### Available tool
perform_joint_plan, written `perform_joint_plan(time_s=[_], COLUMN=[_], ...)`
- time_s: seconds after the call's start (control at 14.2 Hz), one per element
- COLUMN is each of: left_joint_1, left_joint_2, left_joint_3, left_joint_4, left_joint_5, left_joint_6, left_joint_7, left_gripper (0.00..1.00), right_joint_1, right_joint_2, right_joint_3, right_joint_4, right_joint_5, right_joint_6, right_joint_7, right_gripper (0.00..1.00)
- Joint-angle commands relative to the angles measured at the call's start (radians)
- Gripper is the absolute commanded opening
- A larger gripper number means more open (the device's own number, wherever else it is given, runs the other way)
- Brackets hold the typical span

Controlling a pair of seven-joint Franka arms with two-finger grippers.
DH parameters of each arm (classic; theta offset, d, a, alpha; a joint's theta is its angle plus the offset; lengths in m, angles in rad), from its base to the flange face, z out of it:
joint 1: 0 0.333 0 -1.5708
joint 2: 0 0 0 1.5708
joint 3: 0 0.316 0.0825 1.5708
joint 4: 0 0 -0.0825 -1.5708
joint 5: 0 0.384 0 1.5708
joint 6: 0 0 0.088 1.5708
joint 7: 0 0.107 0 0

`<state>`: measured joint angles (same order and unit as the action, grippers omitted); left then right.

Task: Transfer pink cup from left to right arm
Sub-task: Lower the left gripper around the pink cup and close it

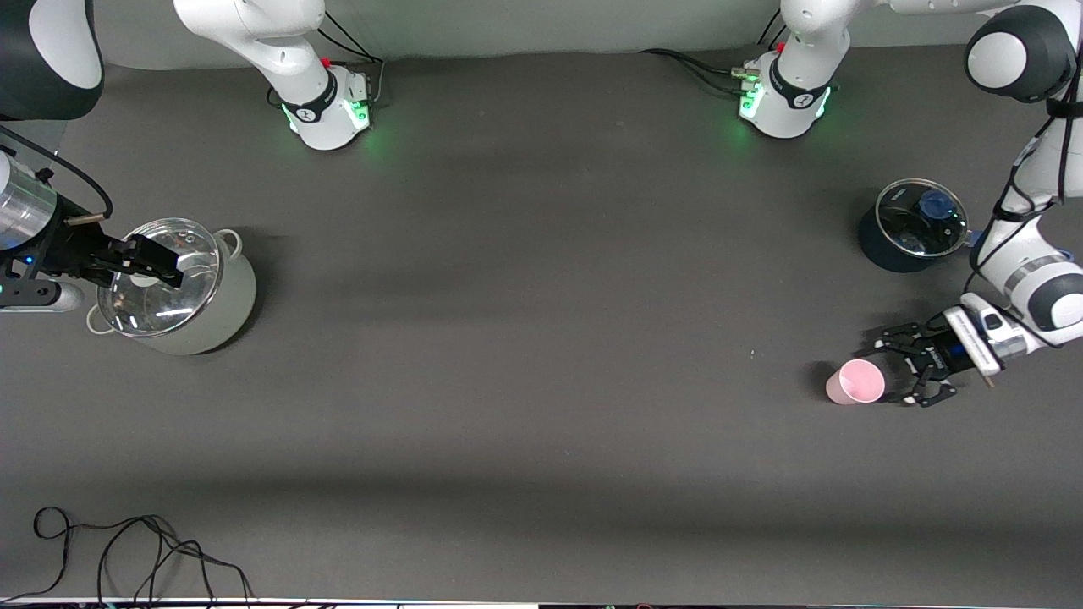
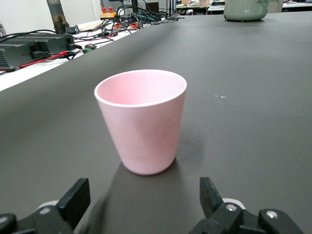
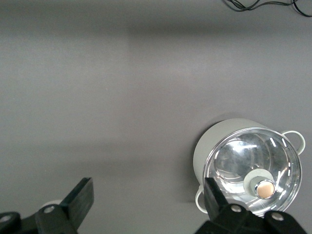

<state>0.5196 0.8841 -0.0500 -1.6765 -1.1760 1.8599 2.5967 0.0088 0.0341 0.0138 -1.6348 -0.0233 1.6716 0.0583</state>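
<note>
I need to grab the pink cup by its lower body with my left gripper, so the cup's rim stays free for my right gripper.
The pink cup stands upright on the dark table near the left arm's end. In the left wrist view the cup is just ahead of the fingertips, not between them. My left gripper is low beside the cup, open and empty; it also shows in the left wrist view. My right gripper is open and empty, up over the pale pot at the right arm's end. It also shows in the right wrist view.
The pale pot with a glass lid also shows in the left wrist view. A dark blue pot with a glass lid stands farther from the front camera than the cup. Black cables lie at the table's near edge.
</note>
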Motion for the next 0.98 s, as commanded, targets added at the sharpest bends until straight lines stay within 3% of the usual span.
perform_joint_plan(time_s=[0.0, 0.56, 0.7, 0.91], left_joint_1=[-0.013, -0.058, -0.064, -0.063], left_joint_2=[-0.010, 0.007, 0.007, 0.007], left_joint_3=[-0.013, -0.016, -0.016, -0.018], left_joint_4=[-0.035, -0.054, -0.054, -0.054], left_joint_5=[-0.040, -0.135, -0.137, -0.139], left_joint_6=[0.033, 0.042, 0.042, 0.044], left_joint_7=[0.028, 0.020, 0.020, 0.017], left_gripper=[1.00, 0.99, 0.77, 0.57], right_joint_1=[0.000, -0.001, -0.001, -0.001], right_joint_2=[-0.013, -0.013, -0.013, -0.013], right_joint_3=[-0.005, -0.005, -0.005, -0.005], right_joint_4=[-0.008, -0.008, -0.008, -0.008], right_joint_5=[0.020, 0.020, 0.020, 0.020], right_joint_6=[0.002, 0.002, 0.002, 0.002], right_joint_7=[-0.018, -0.018, -0.018, -0.018], right_gripper=[1.00, 1.00, 1.00, 1.00])
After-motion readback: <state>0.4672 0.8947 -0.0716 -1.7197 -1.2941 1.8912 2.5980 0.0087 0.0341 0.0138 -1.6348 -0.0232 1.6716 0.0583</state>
